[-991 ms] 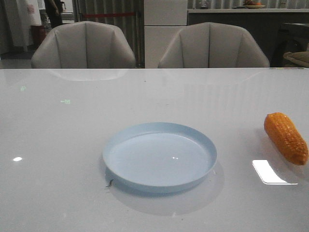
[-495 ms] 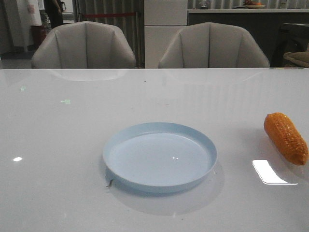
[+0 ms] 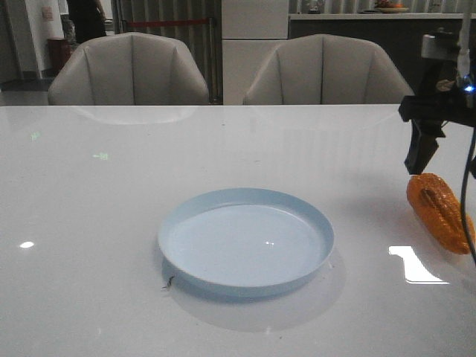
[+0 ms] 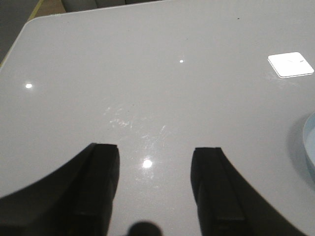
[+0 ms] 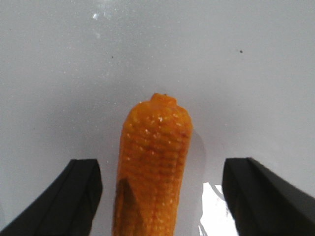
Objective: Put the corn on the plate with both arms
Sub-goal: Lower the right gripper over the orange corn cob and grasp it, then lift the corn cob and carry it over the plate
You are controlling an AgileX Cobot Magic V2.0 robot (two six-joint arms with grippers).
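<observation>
My right gripper's fingers hang above the corn's far end (image 3: 425,186) in the front view, so it moves lower next before it closes on the corn.
The orange corn (image 3: 440,214) lies on the white table at the far right, apart from the pale blue plate (image 3: 245,195), which sits empty in the middle. My right gripper (image 3: 439,165) hangs just above the corn's far end, only one dark finger (image 3: 421,152) showing clearly. In the right wrist view the gripper (image 5: 160,164) is open, its jaws wide on either side of the corn (image 5: 156,132) and not touching it. My left gripper (image 4: 156,147) is open and empty over bare table, with the plate's edge (image 4: 310,147) to one side. It is out of the front view.
Two beige chairs (image 3: 130,71) (image 3: 327,71) stand behind the table's far edge. A bright light reflection (image 3: 420,264) lies on the table beside the corn. A small dark speck (image 3: 169,282) sits by the plate's front left rim.
My right arm has come into the front view from the upper right and now hangs over the corn, casting a shadow on it. The corn and plate have not moved.
</observation>
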